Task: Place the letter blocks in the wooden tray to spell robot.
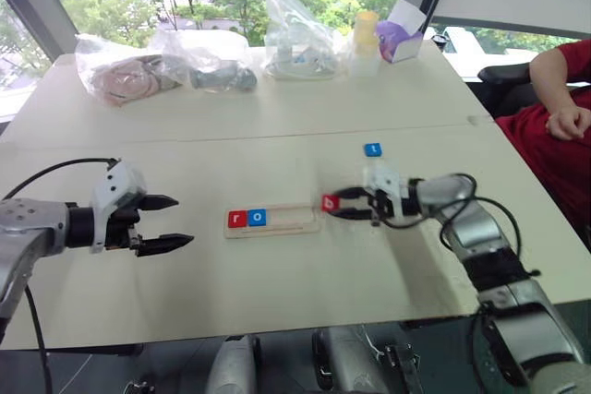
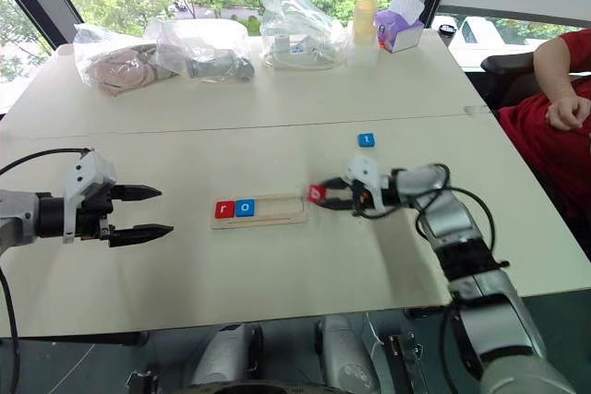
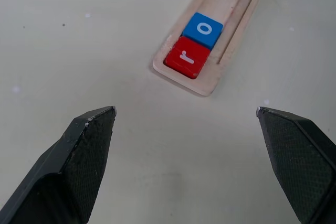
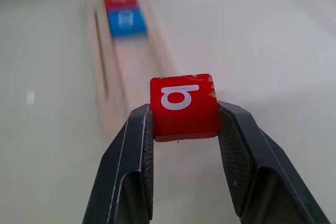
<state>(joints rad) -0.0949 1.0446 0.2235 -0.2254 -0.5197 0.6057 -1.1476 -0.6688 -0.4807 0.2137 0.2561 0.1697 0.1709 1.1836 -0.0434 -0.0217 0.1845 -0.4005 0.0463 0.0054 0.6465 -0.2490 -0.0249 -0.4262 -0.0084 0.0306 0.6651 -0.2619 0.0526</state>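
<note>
I should move the red "b" block about 7 cm toward the blue "o" block in the tray's slot and lower it about 5 cm with my right gripper before I release it, because the block is above the slot and short of it.
The wooden tray (image 1: 273,220) lies at the middle of the table with a red "r" block (image 1: 237,219) and a blue "o" block (image 1: 257,217) at its left end. My right gripper (image 1: 338,204) is shut on a red "b" block (image 4: 184,106), held just off the tray's right end, slightly above the table. A blue "t" block (image 1: 372,149) lies loose on the table behind it. My left gripper (image 1: 177,220) hangs open and empty to the left of the tray; in its wrist view the tray (image 3: 231,35) lies beyond its wide-apart fingertips.
Clear plastic bags (image 1: 166,66) with items, a yellow bottle (image 1: 366,41) and a purple tissue box (image 1: 401,39) stand along the far side of the table. A person in a red shirt (image 1: 559,126) sits at the right edge.
</note>
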